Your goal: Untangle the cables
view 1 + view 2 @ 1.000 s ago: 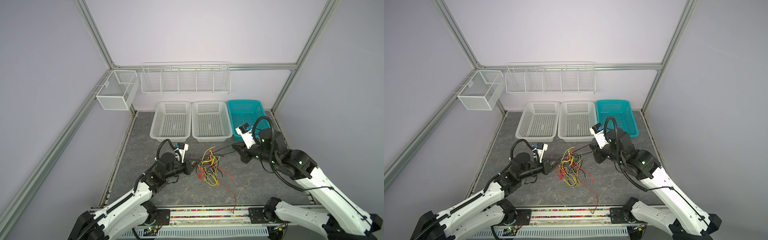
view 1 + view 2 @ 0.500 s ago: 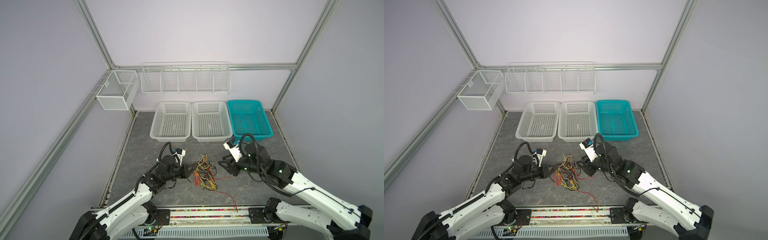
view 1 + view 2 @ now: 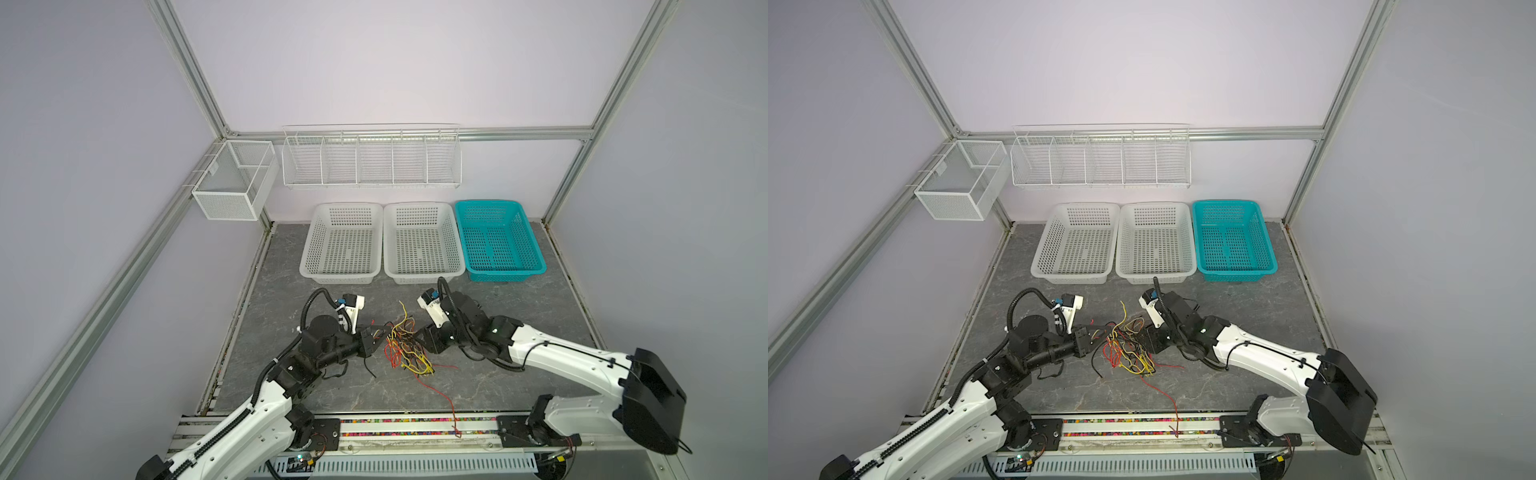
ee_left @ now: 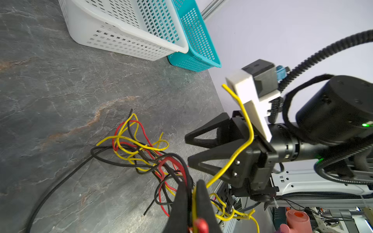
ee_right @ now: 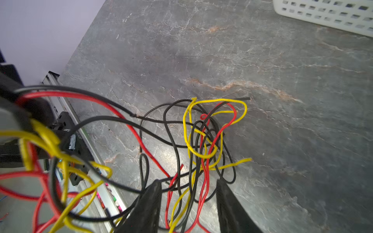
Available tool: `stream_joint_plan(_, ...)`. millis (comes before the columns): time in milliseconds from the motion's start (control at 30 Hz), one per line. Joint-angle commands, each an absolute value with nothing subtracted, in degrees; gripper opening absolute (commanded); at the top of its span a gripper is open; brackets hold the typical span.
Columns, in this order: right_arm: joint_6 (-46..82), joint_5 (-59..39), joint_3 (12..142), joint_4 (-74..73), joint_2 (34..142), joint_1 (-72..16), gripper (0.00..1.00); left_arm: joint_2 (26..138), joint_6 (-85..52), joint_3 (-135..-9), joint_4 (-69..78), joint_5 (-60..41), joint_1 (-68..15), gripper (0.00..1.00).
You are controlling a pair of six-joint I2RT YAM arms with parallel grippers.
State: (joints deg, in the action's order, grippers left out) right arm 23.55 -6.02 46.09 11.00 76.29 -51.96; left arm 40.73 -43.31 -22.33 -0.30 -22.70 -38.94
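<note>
My right gripper is about to grab the bunched pieces of cable at the tangle's edge, opposite my left gripper's hold, to pull the cables apart and untangle them.
The cables (image 3: 405,347) (image 3: 1127,351), thin red, yellow and black wires, lie in one tangle on the grey table between my two grippers in both top views. My left gripper (image 3: 380,334) (image 4: 190,184) is at the tangle's left edge, shut on a few strands of yellow, red and black. From there a yellow wire (image 4: 240,141) rises across the right gripper's body. My right gripper (image 3: 419,340) (image 5: 188,183) sits low at the tangle's right edge, open. Several strands pass loosely between its fingers (image 5: 153,193).
Two white baskets (image 3: 340,275) (image 3: 424,276) and a teal basket (image 3: 505,276) stand in a row behind the tangle. A wire rack (image 3: 370,183) and a mesh box (image 3: 226,203) hang on the walls. One red wire (image 3: 446,401) trails onto the front rail.
My right gripper has come down and leftward from near the teal basket to the tangle and has opened. The tangle sagged back onto the table. The left gripper stayed shut.
</note>
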Motion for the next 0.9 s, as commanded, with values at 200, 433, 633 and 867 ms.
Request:
stream_joint_plan(200,29.97,-7.60,47.00,2.32,87.33,-53.61,0.48,35.86,-44.49,-20.57,3.78,-22.33,-38.76,0.00)
stream_joint_plan(433,31.90,-3.32,45.95,0.83,88.84,-53.61,0.28,32.40,-44.05,-19.55,3.05,-22.61,-38.76,0.00)
stream_joint_plan(633,32.25,1.84,43.43,0.51,84.84,-52.57,0.12,29.70,-44.35,-18.45,1.24,-20.55,-38.76,0.00)
stream_joint_plan(867,32.73,3.16,38.98,4.86,76.45,-45.80,0.07,27.11,-42.60,-21.45,-11.20,-9.98,-38.70,0.00)
